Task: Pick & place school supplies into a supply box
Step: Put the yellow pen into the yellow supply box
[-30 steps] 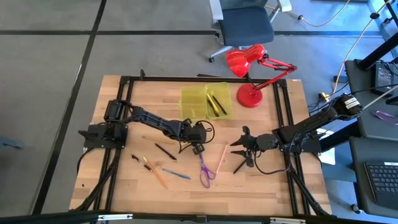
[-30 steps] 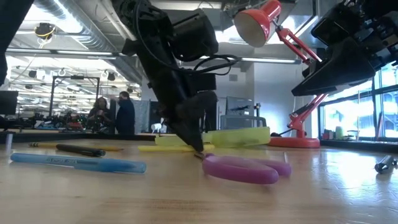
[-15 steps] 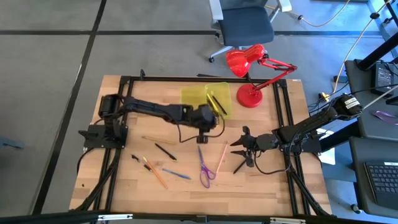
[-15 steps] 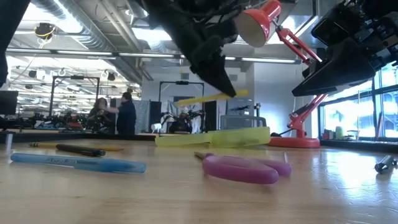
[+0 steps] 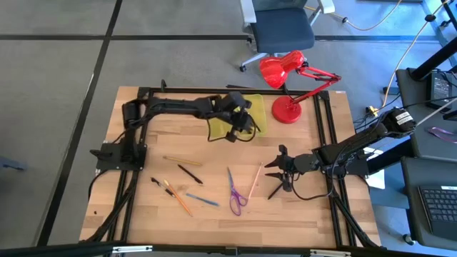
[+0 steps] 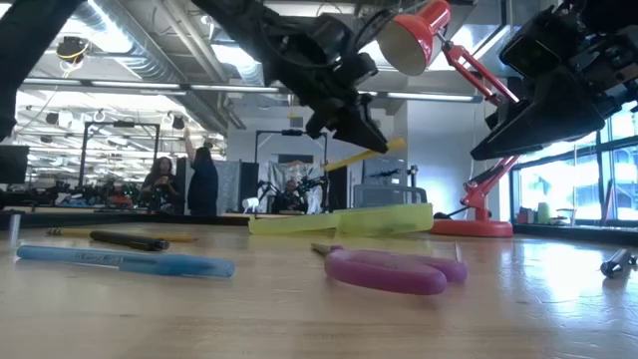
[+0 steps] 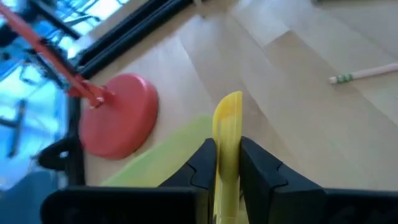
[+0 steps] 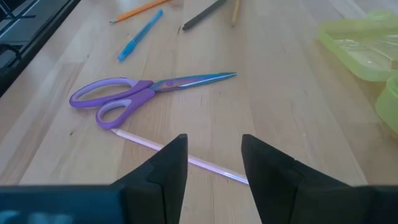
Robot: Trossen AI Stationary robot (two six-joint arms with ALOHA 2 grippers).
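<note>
The yellow pen hangs above the supply box, its tip over bare wood in the left wrist view, so my left gripper lowers the pen next before opening.
My left gripper hangs above the yellow-green supply box, shut on a yellow pen. In the low view the pen is in the air above the box. Two dark pens lie inside the box. My right gripper stands open near the table's right side, over a pale pink pencil and facing the purple-handled scissors. Both lie flat on the table, as do the scissors and pencil in the high view. My left gripper pinches the yellow pen between its two fingers, on the pen's two sides. The pen runs across the fingers, and its rounded end sticks out past the fingertips. The fingers slant downward from the table's left. The pen is lifted clear and tilted.
A red desk lamp stands at the far right beside the box, its base close to my left gripper. On the near left lie a blue pen, an orange pencil, a black pen and a yellow pencil.
My left gripper has risen from the table beside the scissors and swung toward the far edge until it is over the supply box, rolling its wrist on the way. The yellow pen has come up with it, lifted clear of the table, and now tilts.
</note>
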